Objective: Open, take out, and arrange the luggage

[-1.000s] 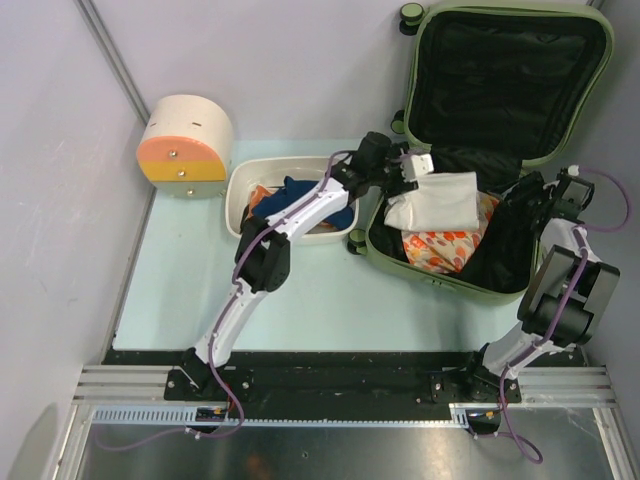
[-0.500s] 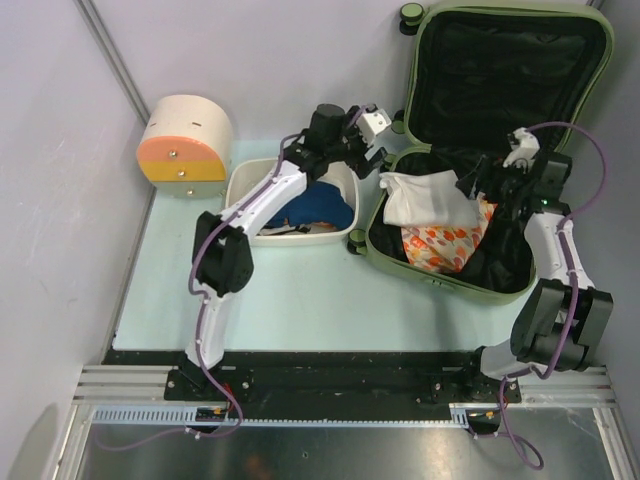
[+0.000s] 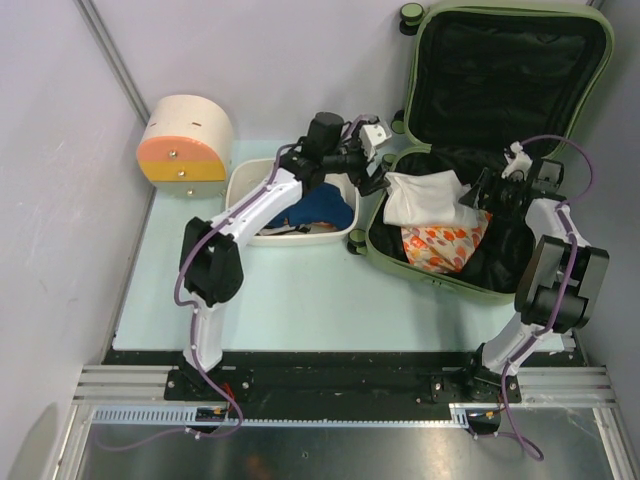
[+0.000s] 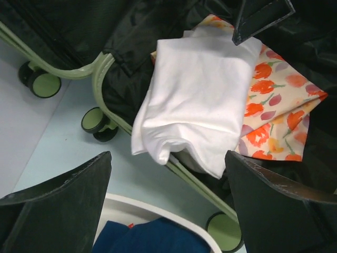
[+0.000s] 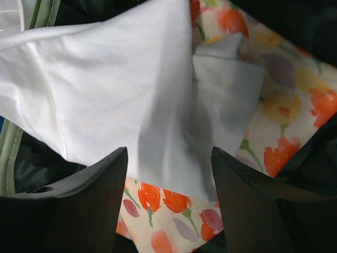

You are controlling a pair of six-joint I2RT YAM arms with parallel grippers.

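The left gripper will pinch the white garment (image 4: 167, 147) further in, inside the luggage (image 4: 113, 66), to take it out into the tub, and the floral cloth will stay free.
The olive-green luggage (image 3: 455, 285) lies open at the right, its black-lined lid (image 3: 505, 75) upright at the back. Inside lie a folded white garment (image 3: 430, 198) and, under it, a floral cloth (image 3: 440, 245). The white garment (image 4: 200, 105) hangs over the luggage's left rim (image 4: 113, 66). My left gripper (image 3: 375, 172) hovers open between the white tub and that rim, holding nothing (image 4: 168, 211). My right gripper (image 3: 472, 197) is open just above the white garment (image 5: 105, 95) and the floral cloth (image 5: 158, 221), with nothing between its fingers (image 5: 168, 205).
A white tub (image 3: 240, 185) holding a blue cloth (image 3: 325, 205) sits left of the luggage, its rim (image 4: 158, 208) just under my left gripper. A round cream drawer box with an orange front (image 3: 185, 140) stands at the back left. Luggage wheels (image 4: 97, 124) stick out towards the tub.
My left gripper has opened and drawn back left from the white garment to the gap by the tub. My right gripper has swung in from the luggage's right side to over the garment.
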